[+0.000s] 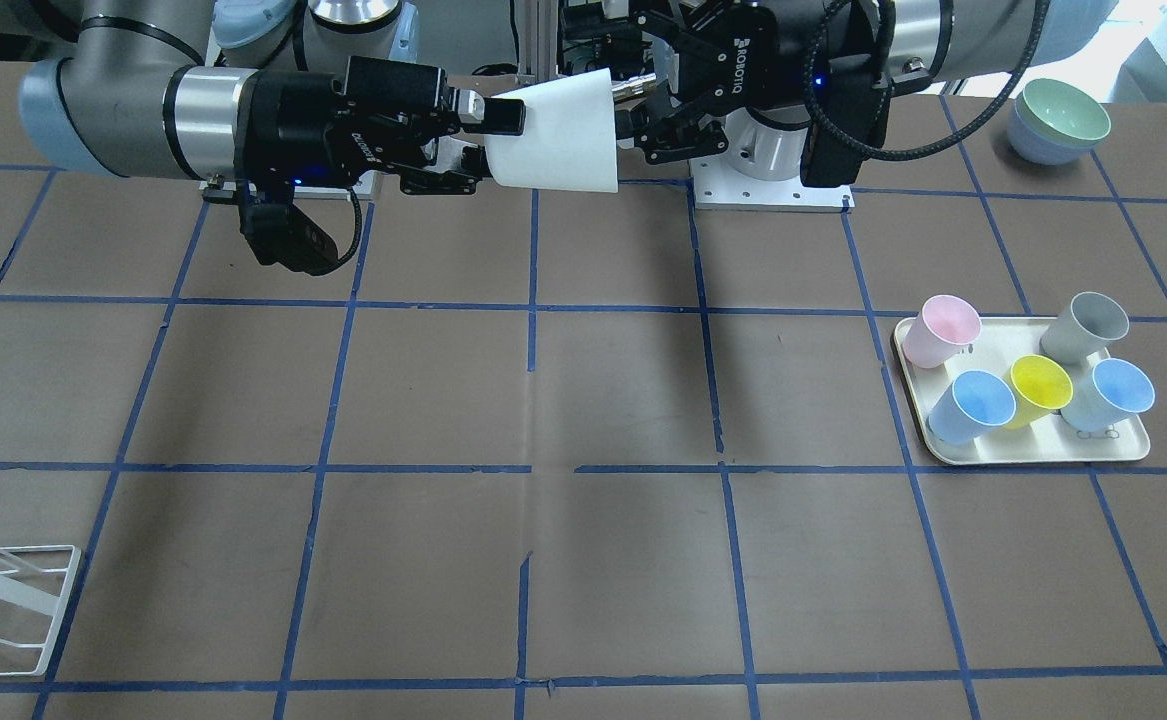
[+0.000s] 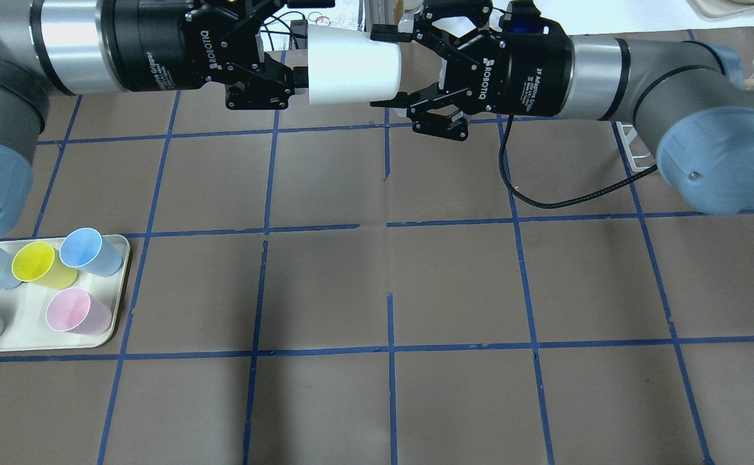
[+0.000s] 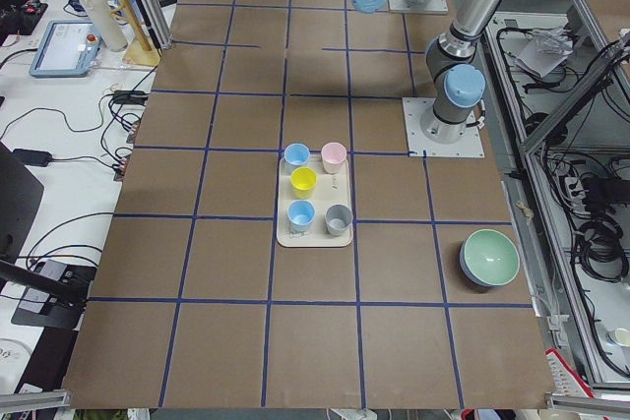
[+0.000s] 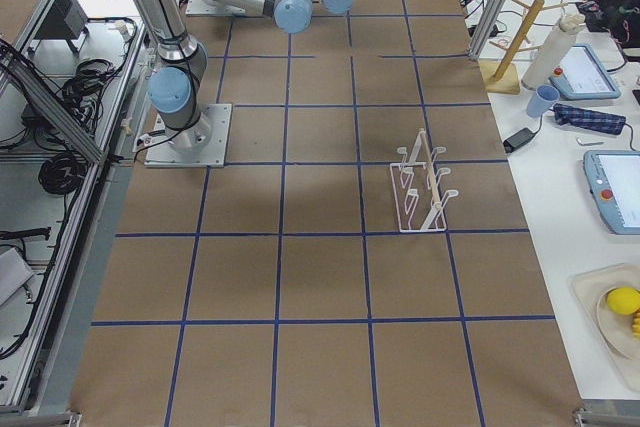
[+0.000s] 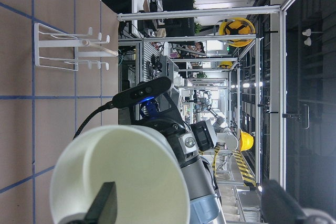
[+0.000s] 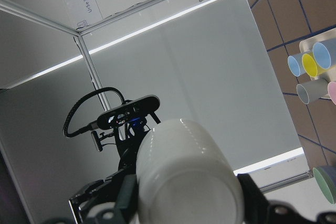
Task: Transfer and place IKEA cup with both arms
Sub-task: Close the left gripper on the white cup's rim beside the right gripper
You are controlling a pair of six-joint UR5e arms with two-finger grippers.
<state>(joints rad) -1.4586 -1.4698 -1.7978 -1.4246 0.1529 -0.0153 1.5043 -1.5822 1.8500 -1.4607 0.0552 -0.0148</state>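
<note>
My left gripper grabs the white IKEA cup by its wide rim (image 1: 611,161) next, to transfer the cup held at its narrow base (image 1: 507,161).
The white IKEA cup (image 2: 351,71) hangs on its side high above the table's far middle, between both grippers. My right gripper (image 2: 386,68) is shut on its narrow base end, one finger on each side; the right wrist view shows the base (image 6: 184,182). My left gripper (image 2: 302,40) is open at the rim end. One of its fingers (image 5: 104,205) sits inside the cup's mouth (image 5: 121,166) and the other stands well outside it. In the front view the cup (image 1: 558,135) lies between the right gripper (image 1: 491,145) and the left gripper (image 1: 643,110).
A cream tray (image 2: 21,320) at the table's left holds a pink cup (image 2: 76,311), a yellow one, a grey one and two blue cups. Stacked bowls (image 1: 1058,120) sit near the left arm's base. A white wire rack (image 4: 420,192) stands on the right side.
</note>
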